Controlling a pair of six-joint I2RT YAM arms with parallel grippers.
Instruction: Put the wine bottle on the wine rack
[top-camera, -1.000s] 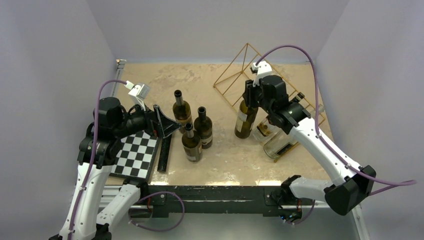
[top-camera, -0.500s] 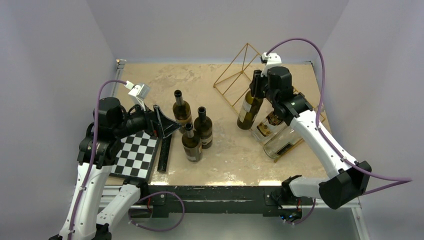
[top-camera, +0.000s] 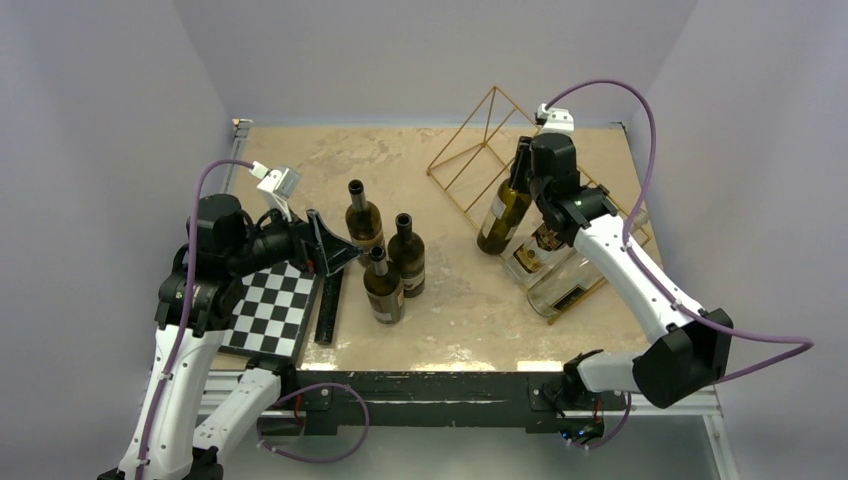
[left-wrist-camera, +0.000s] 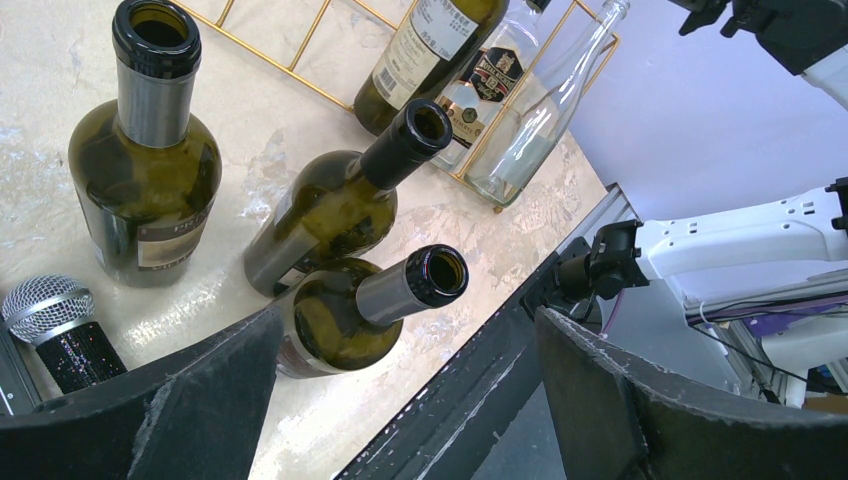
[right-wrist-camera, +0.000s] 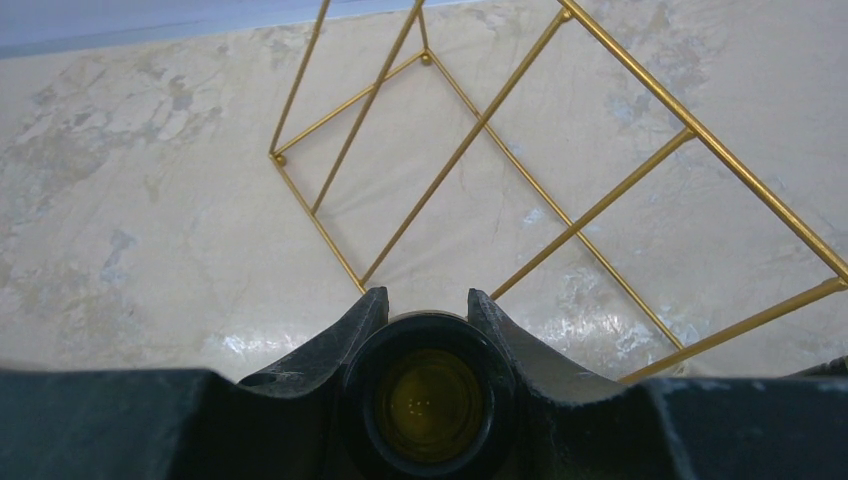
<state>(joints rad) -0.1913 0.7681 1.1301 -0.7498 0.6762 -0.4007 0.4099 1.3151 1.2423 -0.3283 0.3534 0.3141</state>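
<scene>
The bottle's neck is short of the rack's top bar, so the robot's right gripper needs to move the bottle about 5 cm down and about 5 cm to the right before it opens. The bottle would end up short of its slot if the gripper opened now.
My right gripper (top-camera: 524, 168) is shut on the neck of a dark green wine bottle (top-camera: 503, 214) with a pale label. It holds the bottle tilted, above the near edge of the gold wire wine rack (top-camera: 468, 152). In the right wrist view the fingers (right-wrist-camera: 355, 330) clamp the bottle's mouth (right-wrist-camera: 430, 403), with the rack's bars (right-wrist-camera: 478, 128) on the table beyond. My left gripper (top-camera: 338, 248) is open and empty at the left, over the chessboard's edge. In the left wrist view it (left-wrist-camera: 408, 330) frames three standing bottles.
Three dark bottles (top-camera: 364, 220) (top-camera: 406, 255) (top-camera: 383, 285) stand mid-table. Two clear bottles (top-camera: 558, 288) (top-camera: 530, 255) lie on the rack's near end. A chessboard (top-camera: 268, 310) lies at the left. A microphone (left-wrist-camera: 48, 318) lies by the left gripper.
My right gripper has carried the green bottle back and to the right, toward the rack, and tilted it more. The left arm has not moved.
</scene>
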